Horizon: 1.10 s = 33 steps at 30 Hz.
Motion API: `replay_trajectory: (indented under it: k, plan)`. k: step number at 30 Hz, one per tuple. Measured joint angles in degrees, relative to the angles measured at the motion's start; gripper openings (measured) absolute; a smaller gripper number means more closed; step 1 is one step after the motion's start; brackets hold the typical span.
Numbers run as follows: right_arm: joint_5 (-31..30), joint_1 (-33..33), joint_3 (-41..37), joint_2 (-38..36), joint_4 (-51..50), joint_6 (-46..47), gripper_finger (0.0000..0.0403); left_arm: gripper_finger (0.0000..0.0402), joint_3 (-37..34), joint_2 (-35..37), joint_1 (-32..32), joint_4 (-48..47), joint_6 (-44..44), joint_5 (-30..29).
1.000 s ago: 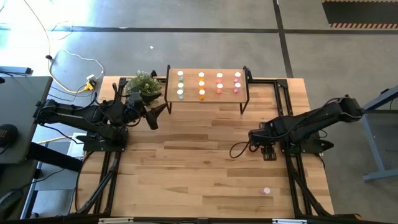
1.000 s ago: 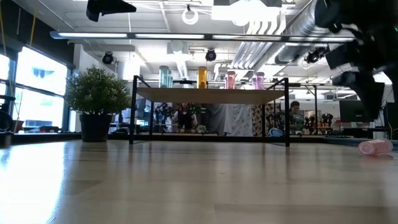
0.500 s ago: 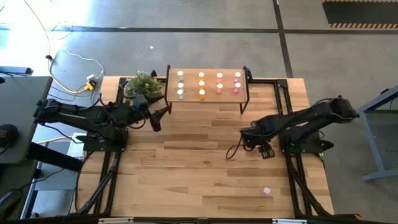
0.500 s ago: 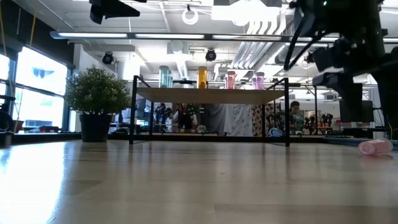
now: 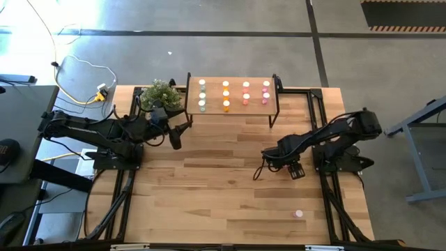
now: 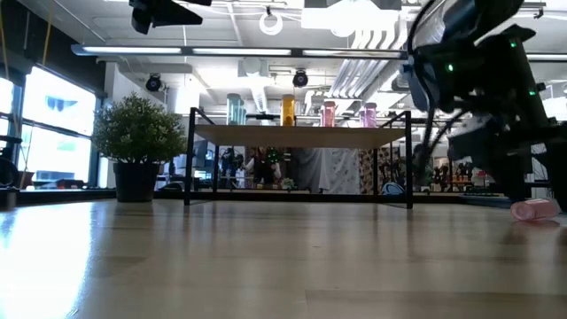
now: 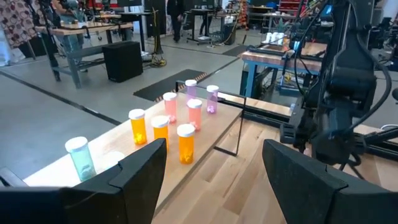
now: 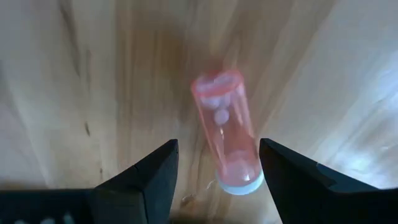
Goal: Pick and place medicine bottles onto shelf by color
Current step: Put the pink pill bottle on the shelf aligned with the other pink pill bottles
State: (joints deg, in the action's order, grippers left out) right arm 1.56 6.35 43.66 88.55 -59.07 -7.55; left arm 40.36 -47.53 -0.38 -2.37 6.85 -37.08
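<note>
I should next use my right gripper to grab the fallen pink bottle by its pink body point(image 8: 239, 182), to get the bottle onto the shelf.
A pink-red medicine bottle point(image 8: 225, 127) with a white cap lies on its side on the tabletop; the low view shows it at the right point(image 6: 534, 209). My right gripper point(image 8: 217, 168) points down over it, open, one finger on each side and neither touching it. In the high view my right arm point(image 5: 275, 155) hides that bottle. The shelf point(image 5: 233, 111) stands at the far middle and carries several upright bottles in green, orange, red-pink and pink columns point(image 7: 186, 142). My left gripper point(image 7: 211, 180) hangs open and holds nothing, above the table beside the shelf's left end point(image 5: 181, 131).
Another pink bottle point(image 5: 299, 214) sits alone near the table's front right. A potted plant point(image 5: 162, 94) stands left of the shelf. A cable loop point(image 5: 256, 171) hangs beside my right gripper. Black frame rails point(image 5: 327, 188) run along both sides of the table.
My right gripper has gone down toward the tabletop and toward the table's left, tipping and rolling until it points steeply down over the lying bottle. The bottle has stayed where it was.
</note>
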Motion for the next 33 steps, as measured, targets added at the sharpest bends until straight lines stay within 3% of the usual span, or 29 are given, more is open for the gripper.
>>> replay_trajectory:
  k: [6, 19, 25, 33]
  plan:
    - [0.0, 0.0, -1.1, 1.6, 1.0, 0.6, 0.0201, 0.0255, 0.0, 0.0, 0.0, 0.0, 0.0, 0.0]
    - [0.0, 0.0, -1.0, 1.4, 2.0, 2.6, 0.0066, 0.0255, 0.0, 0.0, 0.0, 0.0, 0.0, 0.0]
    - [-1.3, 0.0, 1.7, 1.4, -1.9, 3.2, 0.0064, 0.0255, 0.0, 0.0, 0.0, 0.0, 2.4, 3.6]
    - [-5.8, 0.0, 15.6, 1.4, -5.5, 4.6, 0.0068, 0.0255, 0.0, -0.3, 0.0, 0.1, 15.0, 10.6]
